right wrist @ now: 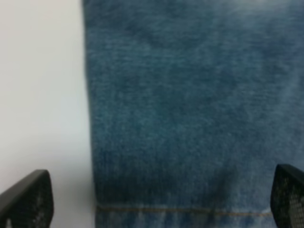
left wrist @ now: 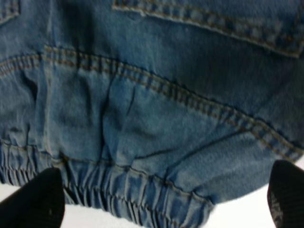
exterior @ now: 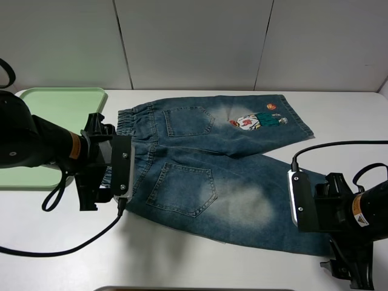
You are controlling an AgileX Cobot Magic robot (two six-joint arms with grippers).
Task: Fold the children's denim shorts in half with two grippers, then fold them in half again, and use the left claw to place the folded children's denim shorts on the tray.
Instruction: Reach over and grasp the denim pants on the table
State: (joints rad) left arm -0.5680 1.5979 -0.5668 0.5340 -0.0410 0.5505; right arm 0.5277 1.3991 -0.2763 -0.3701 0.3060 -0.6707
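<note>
My right gripper grabs the plain leg's hem [exterior: 323, 245] next, to fold the denim shorts in half onto the cartoon patch [exterior: 254, 121].
The children's denim shorts [exterior: 206, 182] lie spread flat on the white table, back pockets up, with a cartoon patch [exterior: 254, 121] on the far leg. The pale green tray [exterior: 57, 100] sits at the far left, partly hidden by my left arm. My left gripper [exterior: 97, 167] hangs open over the near end of the elastic waistband; in the left wrist view [left wrist: 161, 209] its black fingertips [left wrist: 33, 199] straddle the gathered band [left wrist: 142, 190]. My right gripper [exterior: 334, 230] stands open over the near leg's hem; the right wrist view [right wrist: 156, 209] shows the shorts [right wrist: 190, 118], hem stitching and the leg's side edge between its fingers.
A black cable [exterior: 73, 248] loops across the table in front of the left arm. Grey wall panels [exterior: 194, 42] close off the back. Bare white table [exterior: 182, 260] runs along the front, and a thin dark edge [exterior: 182, 288] shows at the bottom.
</note>
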